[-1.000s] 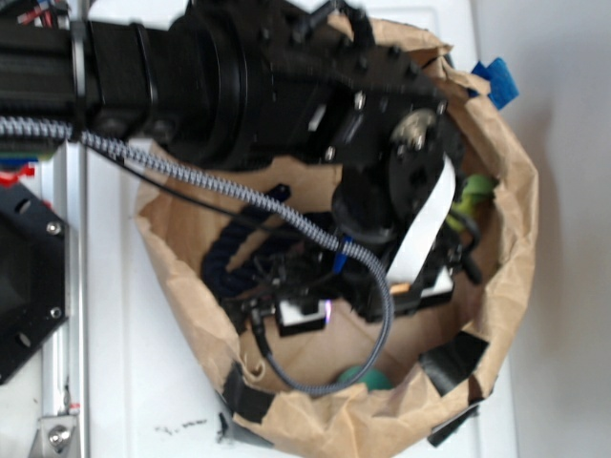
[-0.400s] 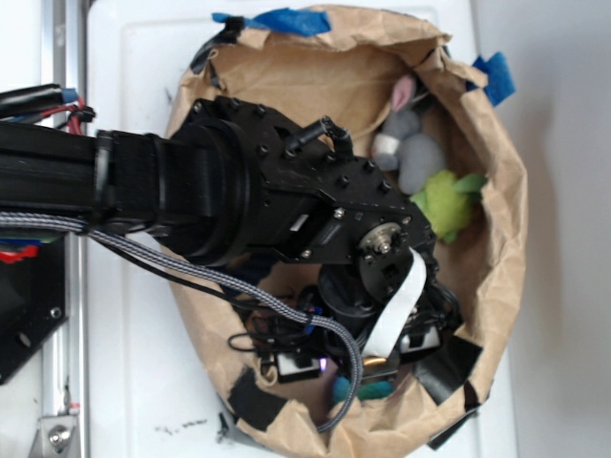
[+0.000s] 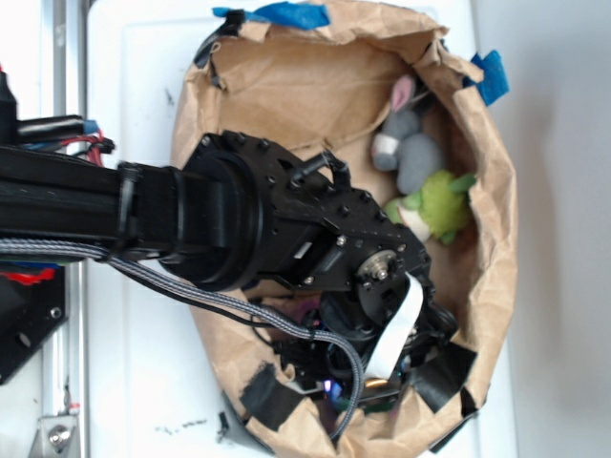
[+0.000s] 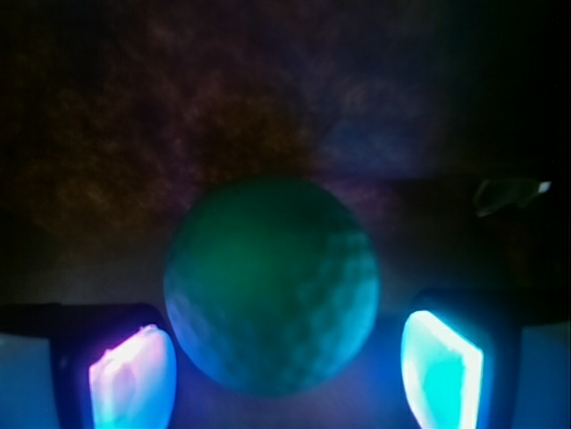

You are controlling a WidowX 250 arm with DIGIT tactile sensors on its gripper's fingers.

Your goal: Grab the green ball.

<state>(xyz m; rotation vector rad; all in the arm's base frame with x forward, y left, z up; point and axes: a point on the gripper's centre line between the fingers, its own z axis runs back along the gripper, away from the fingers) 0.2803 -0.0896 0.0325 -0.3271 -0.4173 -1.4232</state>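
Note:
My gripper should close now, and it would hold the green ball. My glowing fingers are beside the green ball's lower sides.
The wrist view is filled by the green ball (image 4: 271, 284), dark, round and lit bluish, lying on the brown paper floor of the bag. My gripper (image 4: 286, 368) is open, and the ball sits between and just beyond its two glowing pads. The left pad (image 4: 132, 375) stands close beside the ball, while the right pad (image 4: 442, 366) has a small gap to it. In the exterior view the gripper (image 3: 368, 389) is deep in the near end of the bag, and the black arm hides the ball.
A crumpled brown paper bag (image 3: 498, 191) walls in the whole area, with blue tape (image 3: 286, 13) and black tape (image 3: 444, 372) on its rim. A grey plush rabbit (image 3: 410, 153) and a lime-green plush toy (image 3: 437, 205) lie at the bag's far right side.
The arm has swung toward the near end of the bag and gone lower. The green ball, seen earlier at the bag's bottom edge, is now covered by the gripper.

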